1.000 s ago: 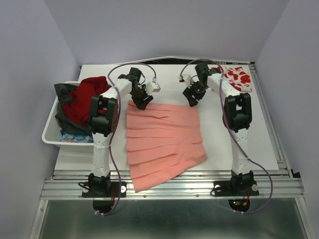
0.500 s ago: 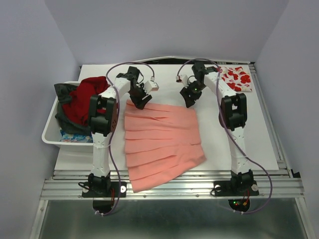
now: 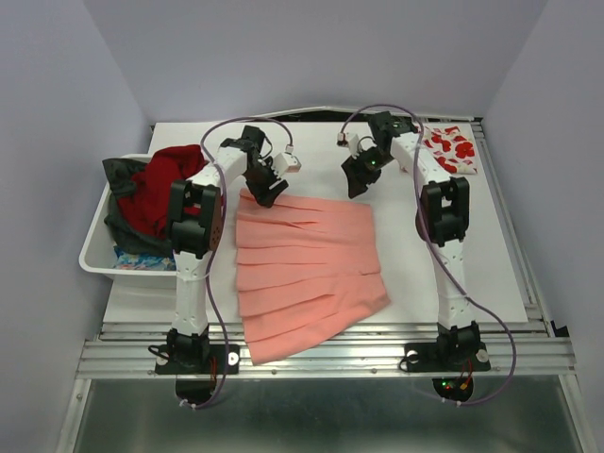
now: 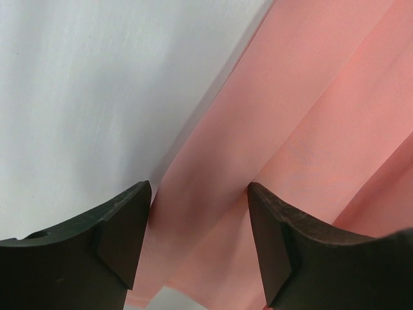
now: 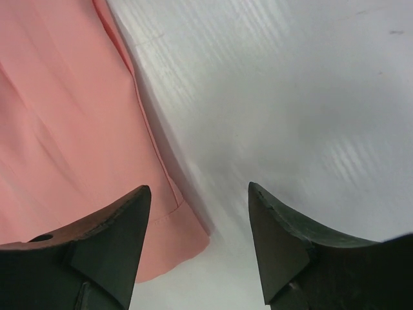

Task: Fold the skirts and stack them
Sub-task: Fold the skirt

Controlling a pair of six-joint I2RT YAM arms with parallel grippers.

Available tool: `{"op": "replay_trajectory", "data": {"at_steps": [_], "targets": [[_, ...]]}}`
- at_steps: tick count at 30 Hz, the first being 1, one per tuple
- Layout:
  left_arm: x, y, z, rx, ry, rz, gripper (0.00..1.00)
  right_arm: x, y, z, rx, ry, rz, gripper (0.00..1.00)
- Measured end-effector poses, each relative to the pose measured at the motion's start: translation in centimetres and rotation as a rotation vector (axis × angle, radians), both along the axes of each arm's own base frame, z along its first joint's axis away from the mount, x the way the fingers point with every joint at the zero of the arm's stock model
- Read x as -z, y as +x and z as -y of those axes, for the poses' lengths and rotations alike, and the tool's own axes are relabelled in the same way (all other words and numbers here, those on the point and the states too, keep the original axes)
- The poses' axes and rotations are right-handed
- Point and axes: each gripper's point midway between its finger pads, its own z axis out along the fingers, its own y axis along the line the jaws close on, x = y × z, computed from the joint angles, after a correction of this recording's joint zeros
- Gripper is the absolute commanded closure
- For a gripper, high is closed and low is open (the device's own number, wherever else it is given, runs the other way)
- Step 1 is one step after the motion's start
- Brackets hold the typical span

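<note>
My right gripper grabs the pink skirt's far corner (image 3: 369, 207) (image 5: 191, 236) next, across from my left gripper's corner, to fold the skirt over.
The salmon-pink pleated skirt (image 3: 307, 269) lies spread flat on the white table, its hem hanging over the near edge. My left gripper (image 3: 268, 194) is open over the skirt's far left corner; the left wrist view shows pink cloth (image 4: 303, 116) between the spread fingers. My right gripper (image 3: 359, 185) is open just above the skirt's far right corner (image 5: 161, 252), which lies between its fingers in the right wrist view. The white skirt with red flower print (image 3: 449, 149) lies folded at the table's far right corner.
A white bin (image 3: 94, 253) at the left table edge holds a red garment (image 3: 160, 184) and dark and blue cloths. The white table sheet (image 3: 444, 274) shows bare to the right of the pink skirt. Purple walls close in the left, right and far sides.
The right gripper has moved up a little, still over the skirt's far right corner. The left gripper has stayed at the far left corner. The skirt lies as rippled as before.
</note>
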Motion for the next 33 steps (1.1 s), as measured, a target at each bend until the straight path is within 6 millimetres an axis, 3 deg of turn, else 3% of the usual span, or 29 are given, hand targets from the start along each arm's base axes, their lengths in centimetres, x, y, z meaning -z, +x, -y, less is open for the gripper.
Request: {"op": "replay_trajectory", "data": {"at_steps": [5, 11, 17, 20, 29, 33], "targets": [[-0.5, 0.4, 0.1, -0.001, -0.003, 0.015, 0.26, 3.0, -3.1, 0.1, -0.064, -0.040, -0.088, 0.44], [-1.0, 0.9, -0.4, -0.012, 0.002, 0.024, 0.27, 3.2, -3.9, -0.6, -0.118, -0.064, -0.075, 0.72], [-0.8, 1.0, -2.1, -0.035, 0.035, 0.019, 0.35, 3.6, -4.1, -0.5, -0.126, -0.073, -0.080, 0.99], [-0.7, 1.0, -2.9, -0.041, 0.051, 0.016, 0.44, 3.6, -4.2, -0.5, -0.124, -0.073, -0.081, 0.99], [-0.3, 0.5, -3.1, -0.041, 0.055, -0.003, 0.97, 3.5, -4.4, -0.2, -0.084, -0.085, -0.075, 0.99], [-1.4, 3.0, -2.5, -0.090, 0.032, 0.041, 1.00, 3.5, -3.4, 0.4, -0.006, -0.112, -0.057, 0.99]]}}
